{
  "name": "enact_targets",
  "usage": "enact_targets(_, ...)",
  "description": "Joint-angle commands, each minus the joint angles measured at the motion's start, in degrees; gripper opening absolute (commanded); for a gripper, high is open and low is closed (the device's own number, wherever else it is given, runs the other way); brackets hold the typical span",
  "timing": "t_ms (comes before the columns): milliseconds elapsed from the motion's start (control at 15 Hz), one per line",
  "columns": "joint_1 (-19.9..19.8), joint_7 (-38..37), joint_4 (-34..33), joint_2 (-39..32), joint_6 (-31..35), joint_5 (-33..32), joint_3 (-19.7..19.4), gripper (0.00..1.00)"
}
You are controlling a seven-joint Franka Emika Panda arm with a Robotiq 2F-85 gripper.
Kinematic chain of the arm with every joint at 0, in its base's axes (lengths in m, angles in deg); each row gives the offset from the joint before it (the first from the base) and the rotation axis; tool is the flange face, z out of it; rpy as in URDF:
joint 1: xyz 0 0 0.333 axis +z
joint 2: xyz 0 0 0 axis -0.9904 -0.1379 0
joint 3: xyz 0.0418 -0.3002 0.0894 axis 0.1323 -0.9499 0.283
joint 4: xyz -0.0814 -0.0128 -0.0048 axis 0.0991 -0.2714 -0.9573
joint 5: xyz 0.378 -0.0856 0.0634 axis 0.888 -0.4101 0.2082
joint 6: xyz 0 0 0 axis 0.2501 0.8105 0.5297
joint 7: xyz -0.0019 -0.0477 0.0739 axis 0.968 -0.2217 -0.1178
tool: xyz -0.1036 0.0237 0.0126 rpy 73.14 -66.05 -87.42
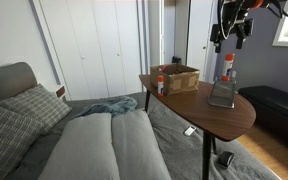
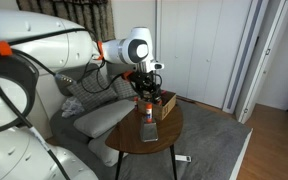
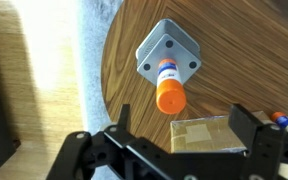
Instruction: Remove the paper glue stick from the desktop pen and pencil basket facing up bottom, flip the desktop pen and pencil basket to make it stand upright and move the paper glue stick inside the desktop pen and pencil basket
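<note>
I should next grab the orange cap of the glue stick (image 1: 229, 65) from above with my gripper to remove the glue stick. Its lower end will then stay free to stand on the tabletop.
The grey mesh pen basket (image 1: 223, 95) stands upside down on the round wooden table (image 1: 199, 110), bottom facing up. The white glue stick (image 1: 229, 65) with an orange cap stands upright on that bottom. In the wrist view I look straight down on the basket's bottom (image 3: 154, 50) and the glue stick's cap (image 3: 170, 98). My gripper (image 3: 184, 125) is open and empty, hanging just above the glue stick (image 2: 144, 106) and a little off to one side. It shows in both exterior views (image 1: 231, 35) (image 2: 144, 88), above the basket (image 2: 147, 128).
A brown cardboard box (image 1: 178, 77) sits on the table's far side, also in the wrist view (image 3: 199, 132). A small red-topped container (image 1: 161, 84) stands next to it. A grey sofa (image 1: 94, 140) with cushions lies beside the table. White closet doors are behind.
</note>
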Motion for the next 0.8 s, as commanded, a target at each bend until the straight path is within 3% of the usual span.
enact_targets(0, 0.40, 4.52, 0.02, -1.21, -0.80, 5.51, -1.80, 1.00)
enact_targets(400, -0.73, 3.62, 0.00, -3.84, -2.13, 3.18, -0.95, 0.98)
enact_targets(467, -0.72, 3.56, 0.02, -4.12, -2.15, 3.16, -0.94, 0.89)
enact_targets(533, -0.70, 3.57, -0.02, -4.32, -2.27, 3.17, -0.93, 0.73)
enact_targets(733, -0.78, 3.53, -0.13, -4.55, -2.58, 3.12, -1.02, 0.53)
